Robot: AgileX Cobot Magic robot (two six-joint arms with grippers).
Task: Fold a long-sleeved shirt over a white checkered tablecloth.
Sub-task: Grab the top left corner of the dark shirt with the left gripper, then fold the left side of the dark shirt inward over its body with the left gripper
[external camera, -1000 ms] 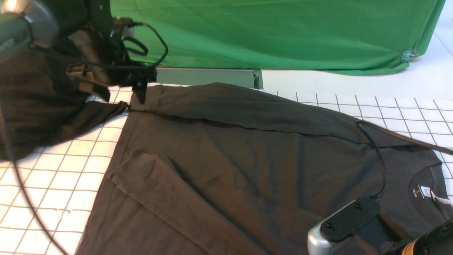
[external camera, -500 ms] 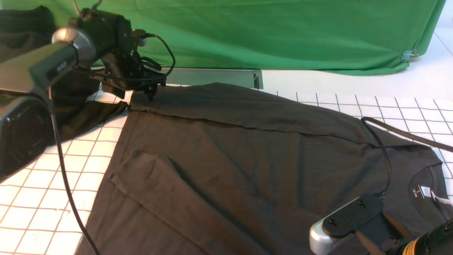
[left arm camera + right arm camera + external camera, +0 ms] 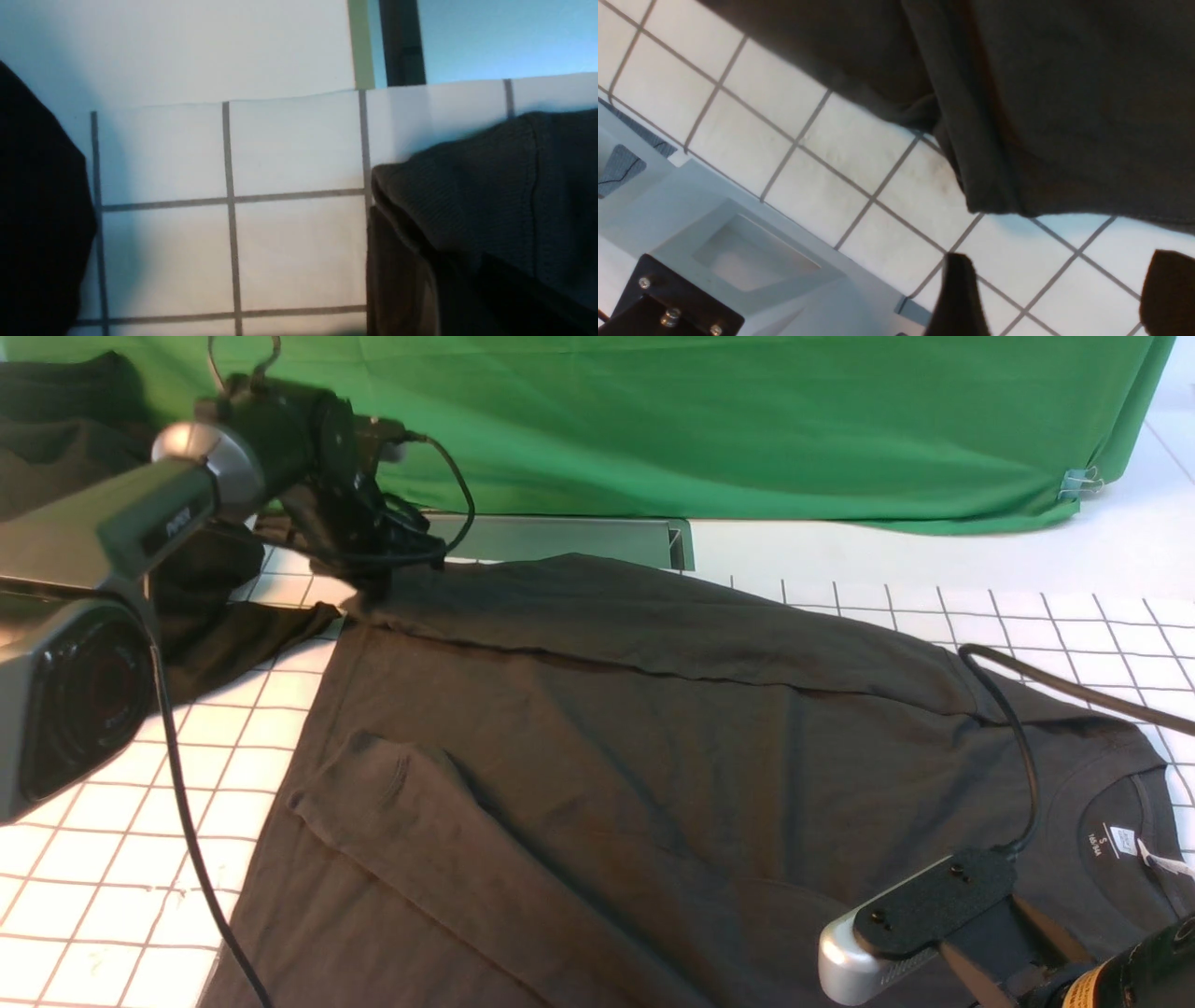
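Observation:
The long-sleeved shirt should be folded lengthwise, so my right gripper should next grab it by its shoulder edge (image 3: 1133, 741) beside the collar to fold the shirt (image 3: 653, 756).
The long-sleeved shirt (image 3: 653, 756) lies flat on the checkered tablecloth (image 3: 140, 821). Its neck label (image 3: 1120, 845) is at the right and one sleeve (image 3: 439, 840) is folded across the body. My left gripper (image 3: 373, 586) is down on the far left corner of the hem. In the left wrist view the ribbed sleeve cuff (image 3: 490, 186) bunches up over the dark jaws, which are shut on it. My right gripper (image 3: 1059, 284) stands open over bare tablecloth (image 3: 859, 186), just off the near edge of the shirt (image 3: 1064, 93), with nothing between its fingers.
A green draped cloth (image 3: 700, 420) hangs behind, with a metal bar (image 3: 560, 537) below it. More dark cloth (image 3: 215, 635) lies at the far left. The right arm's black cable (image 3: 1018, 747) runs over the shirt's shoulder. The right wrist's camera mount (image 3: 896, 933) sits low at the front right.
My left arm swung away from the camera, came down on the shirt's far left hem corner, and its jaws closed there. The right arm hardly moved.

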